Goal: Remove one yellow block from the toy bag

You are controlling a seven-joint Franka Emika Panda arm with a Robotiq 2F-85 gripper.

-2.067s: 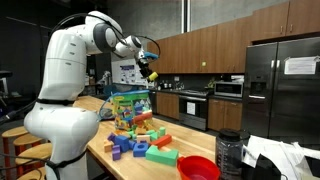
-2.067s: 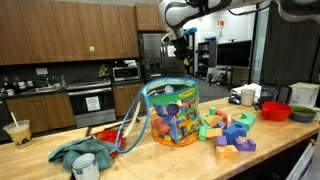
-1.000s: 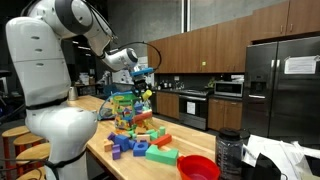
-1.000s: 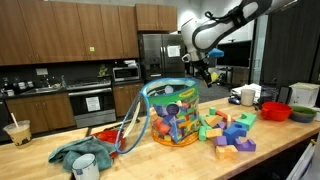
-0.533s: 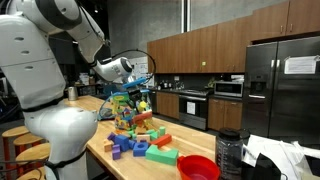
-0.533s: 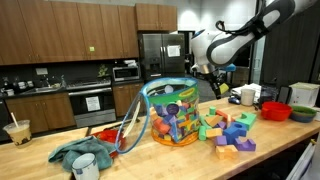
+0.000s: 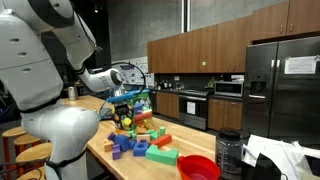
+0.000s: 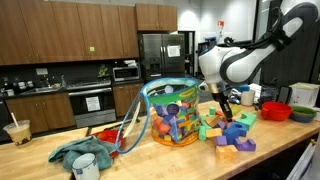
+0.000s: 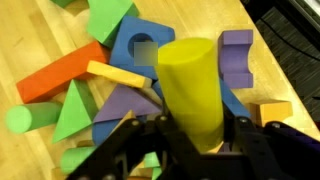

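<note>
Loose blocks lie directly below the yellow block and it would drop onto the uneven pile if I opened now, but it is already out of the bag, so my gripper will soon open and let it fall.
My gripper (image 9: 192, 138) is shut on the yellow block (image 9: 190, 85), a plain yellow cylinder that fills the middle of the wrist view. In an exterior view my gripper (image 8: 227, 108) hangs just above the pile of loose blocks (image 8: 228, 130), right of the toy bag (image 8: 172, 112). The bag is clear plastic with a green-and-blue top band and coloured blocks inside. In an exterior view my gripper (image 7: 127, 109) is low beside the bag (image 7: 132, 106), which the arm partly hides.
Loose foam blocks lie under the gripper: orange (image 9: 60, 76), green (image 9: 108, 17), blue (image 9: 140, 45), purple (image 9: 236, 55). A red bowl (image 7: 198, 168) stands near the counter end. A cloth (image 8: 78, 150) and a cup (image 8: 16, 131) lie beyond the bag.
The arm has swung away from above the bag and come down over the loose block pile, with the yellow block still in the jaws.
</note>
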